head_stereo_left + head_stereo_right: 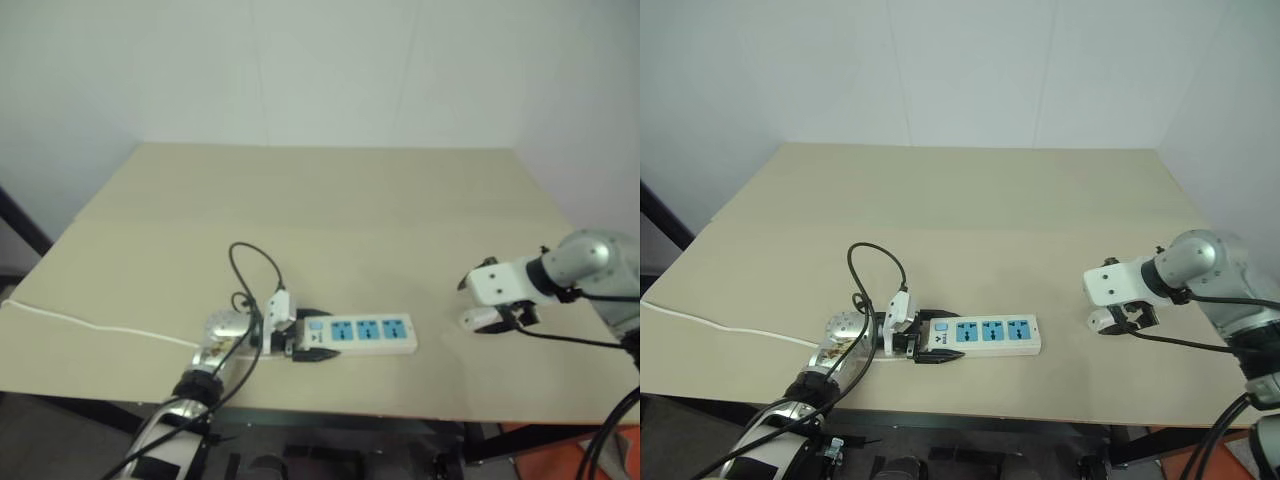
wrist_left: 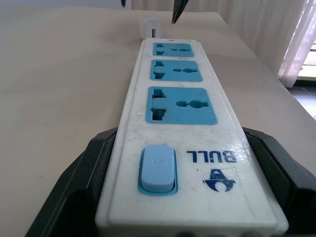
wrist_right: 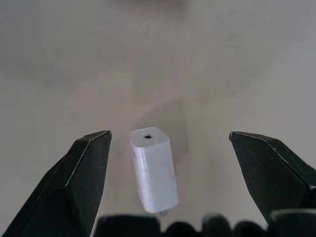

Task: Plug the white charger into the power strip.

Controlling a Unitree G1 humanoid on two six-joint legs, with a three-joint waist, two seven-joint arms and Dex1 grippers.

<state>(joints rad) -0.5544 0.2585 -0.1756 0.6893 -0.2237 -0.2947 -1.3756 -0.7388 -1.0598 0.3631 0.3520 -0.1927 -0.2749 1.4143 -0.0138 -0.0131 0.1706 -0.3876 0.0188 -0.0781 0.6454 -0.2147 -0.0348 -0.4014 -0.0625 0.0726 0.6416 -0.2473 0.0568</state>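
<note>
The white charger [image 1: 480,318] is still below the fingertips of my right gripper. My right gripper should lower first, then close on the charger.
The power strip [image 1: 370,333] lies near the table's front edge, a long white bar with three blue sockets [image 2: 181,104] and a pale blue switch [image 2: 157,168]. My left gripper [image 1: 300,345] is shut on the power strip at its switch end, one black finger [image 2: 84,168] against each long side. The white charger [image 3: 154,168] is a small block on the table past the strip's far end, seen there too in the left wrist view as the charger [image 2: 149,27]. My right gripper [image 3: 169,134] hangs over it, open, a finger on either side and not touching it.
The tan table [image 1: 330,200] stands against a white wall. A thin white cord [image 1: 90,322] runs from the strip's switch end off the left edge. A black cable [image 1: 255,262] loops above my left wrist. The strip lies close to the front edge.
</note>
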